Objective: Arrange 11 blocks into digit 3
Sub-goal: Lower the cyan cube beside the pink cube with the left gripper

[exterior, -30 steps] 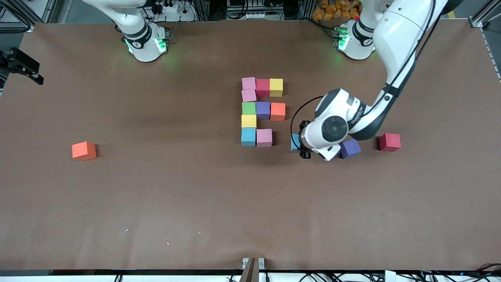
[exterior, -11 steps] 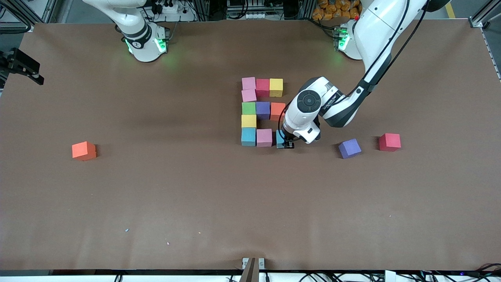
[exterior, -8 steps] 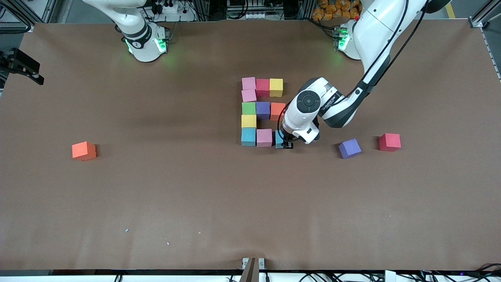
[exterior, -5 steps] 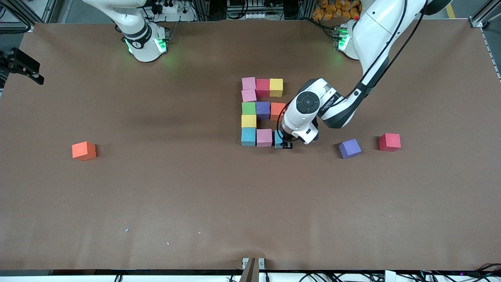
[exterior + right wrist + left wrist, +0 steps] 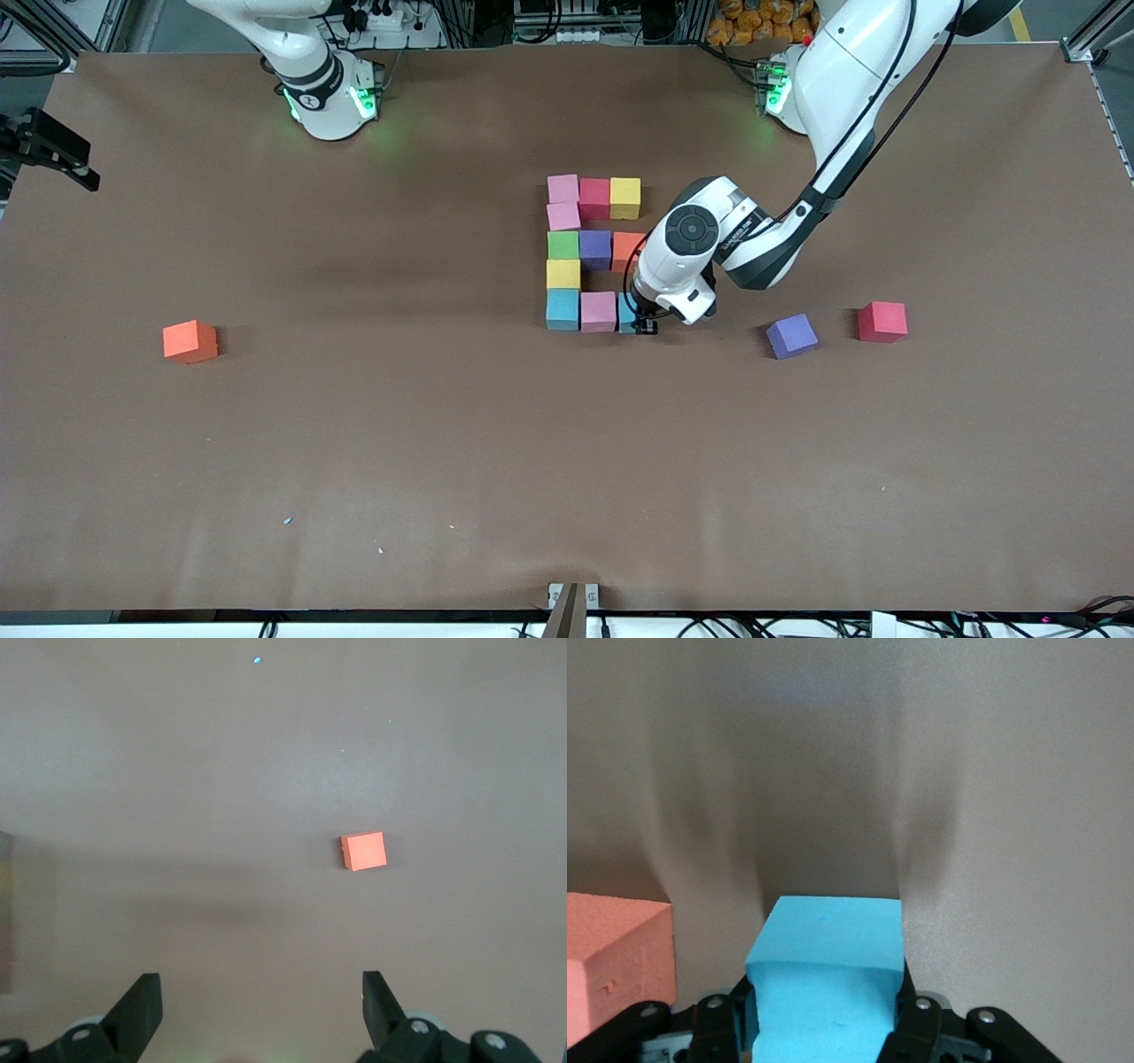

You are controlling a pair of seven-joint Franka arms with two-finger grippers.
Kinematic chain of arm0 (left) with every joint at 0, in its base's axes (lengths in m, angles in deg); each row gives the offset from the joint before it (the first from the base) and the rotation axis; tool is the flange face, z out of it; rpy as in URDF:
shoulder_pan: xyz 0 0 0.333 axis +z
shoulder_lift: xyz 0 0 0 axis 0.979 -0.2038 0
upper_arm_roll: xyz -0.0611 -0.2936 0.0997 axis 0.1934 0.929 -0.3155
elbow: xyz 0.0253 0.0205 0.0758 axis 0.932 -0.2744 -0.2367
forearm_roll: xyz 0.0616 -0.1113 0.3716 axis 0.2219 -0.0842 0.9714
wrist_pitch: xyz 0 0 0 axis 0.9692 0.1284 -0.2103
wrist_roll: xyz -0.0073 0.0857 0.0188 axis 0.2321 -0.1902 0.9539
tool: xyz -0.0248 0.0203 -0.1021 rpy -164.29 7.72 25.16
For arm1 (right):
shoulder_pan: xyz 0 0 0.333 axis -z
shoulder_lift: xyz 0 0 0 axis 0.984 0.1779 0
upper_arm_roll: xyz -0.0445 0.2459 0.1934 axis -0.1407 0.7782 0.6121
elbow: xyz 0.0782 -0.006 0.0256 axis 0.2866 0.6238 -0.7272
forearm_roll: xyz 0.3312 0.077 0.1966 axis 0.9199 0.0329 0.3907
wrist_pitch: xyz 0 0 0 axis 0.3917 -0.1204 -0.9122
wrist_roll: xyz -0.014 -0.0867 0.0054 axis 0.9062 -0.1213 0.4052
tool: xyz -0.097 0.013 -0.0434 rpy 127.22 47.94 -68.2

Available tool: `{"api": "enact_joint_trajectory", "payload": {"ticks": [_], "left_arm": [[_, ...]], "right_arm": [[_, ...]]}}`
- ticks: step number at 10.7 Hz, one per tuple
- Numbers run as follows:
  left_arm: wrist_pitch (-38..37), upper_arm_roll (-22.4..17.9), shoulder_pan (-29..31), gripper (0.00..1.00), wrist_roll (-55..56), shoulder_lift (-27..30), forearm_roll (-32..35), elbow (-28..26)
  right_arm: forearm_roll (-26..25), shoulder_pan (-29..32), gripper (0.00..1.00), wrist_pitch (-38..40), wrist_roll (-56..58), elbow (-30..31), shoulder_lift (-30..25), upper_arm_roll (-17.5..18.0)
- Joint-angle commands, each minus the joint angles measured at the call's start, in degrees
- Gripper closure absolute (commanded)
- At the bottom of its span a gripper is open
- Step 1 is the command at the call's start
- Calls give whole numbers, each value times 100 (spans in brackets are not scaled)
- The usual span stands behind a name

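Note:
My left gripper should open now, because the light blue block is low on the tabletop next to the last pink block.
Ten blocks form a blocky figure mid-table: pink (image 5: 563, 188), red (image 5: 594, 198) and yellow (image 5: 625, 197) in the row farthest from the front camera, then pink (image 5: 563, 215), then green (image 5: 563, 245), purple (image 5: 594, 249) and orange (image 5: 626, 251), then yellow (image 5: 563, 274), then light blue (image 5: 562, 309) and pink (image 5: 598, 311). My left gripper (image 5: 640, 321) (image 5: 824, 1014) is shut on another light blue block (image 5: 625, 313) (image 5: 828, 983), low over the table right beside that last pink block. The orange block (image 5: 611, 966) of the figure shows beside it. My right gripper (image 5: 260, 1001) is open with nothing in it, high over the table.
Loose blocks lie apart from the figure: purple (image 5: 791, 336) and red (image 5: 882, 321) toward the left arm's end, orange (image 5: 190, 341) (image 5: 364, 851) toward the right arm's end. The right arm's base (image 5: 323, 89) stands at the table's back edge.
My left gripper has carried the light blue block from near the loose purple block over to the figure, and in the last second edged it closer to the pink block. The right arm waits.

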Motion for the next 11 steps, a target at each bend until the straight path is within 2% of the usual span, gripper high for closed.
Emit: {"api": "enact_joint_trajectory", "payload": {"ticks": [1, 6, 10, 11], "left_arm": [[82, -18, -43, 81, 191, -37, 197, 1], [91, -18, -96, 80, 191, -37, 197, 19], [91, -18, -96, 74, 191, -72, 276, 54], [82, -18, -87, 61, 182, -73, 372, 45]], "right_arm": [[-46, 45, 0, 31, -7, 29, -42, 28], [-46, 45, 0, 31, -7, 29, -34, 28], [-55, 45, 0, 31, -7, 29, -34, 28], [-46, 45, 0, 22, -7, 29, -34, 28]]}}
